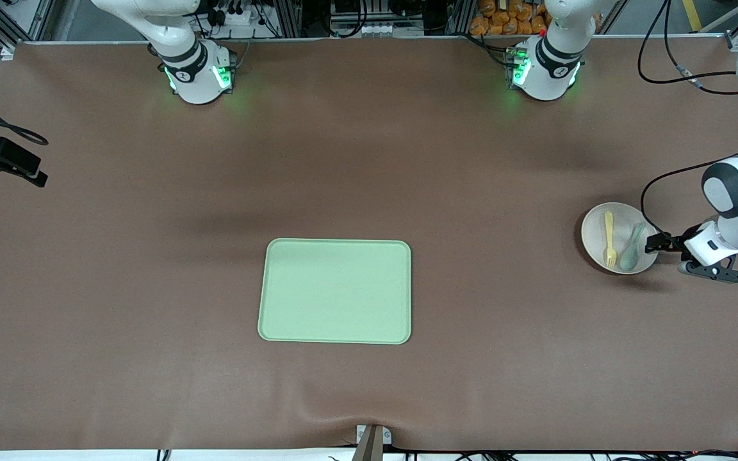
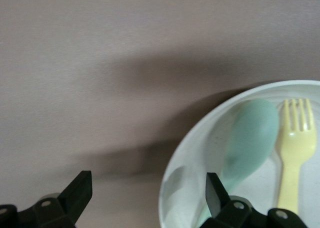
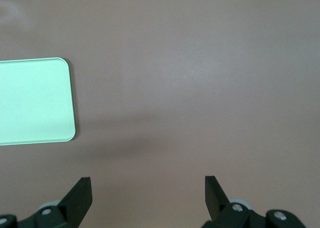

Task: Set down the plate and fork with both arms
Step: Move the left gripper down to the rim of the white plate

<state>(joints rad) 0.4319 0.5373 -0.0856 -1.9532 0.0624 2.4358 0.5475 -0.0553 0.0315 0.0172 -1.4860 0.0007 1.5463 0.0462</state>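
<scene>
My left gripper grabs the off-white plate by its rim next. The plate then goes on the green tray.
The off-white plate (image 1: 595, 225) lies near the left arm's end of the table, and also shows in the left wrist view (image 2: 197, 155). The pale-yellow fork (image 1: 609, 238) lies in it beside a grey-green spoon (image 1: 632, 247); the left wrist view shows both the fork (image 2: 297, 148) and the spoon (image 2: 252, 138). My left gripper (image 1: 655, 243) is open and low at the plate's edge. In its wrist view the left gripper (image 2: 148, 194) straddles the rim, one finger over the plate's inside and one outside. My right gripper (image 3: 147, 194) is open and empty, high over bare table beside the tray.
The pale-green rectangular tray (image 1: 337, 291) lies in the middle of the table, nearer to the front camera; two of its corners show in the right wrist view (image 3: 30, 102). A black device with a cable (image 1: 4, 160) sticks in at the right arm's end.
</scene>
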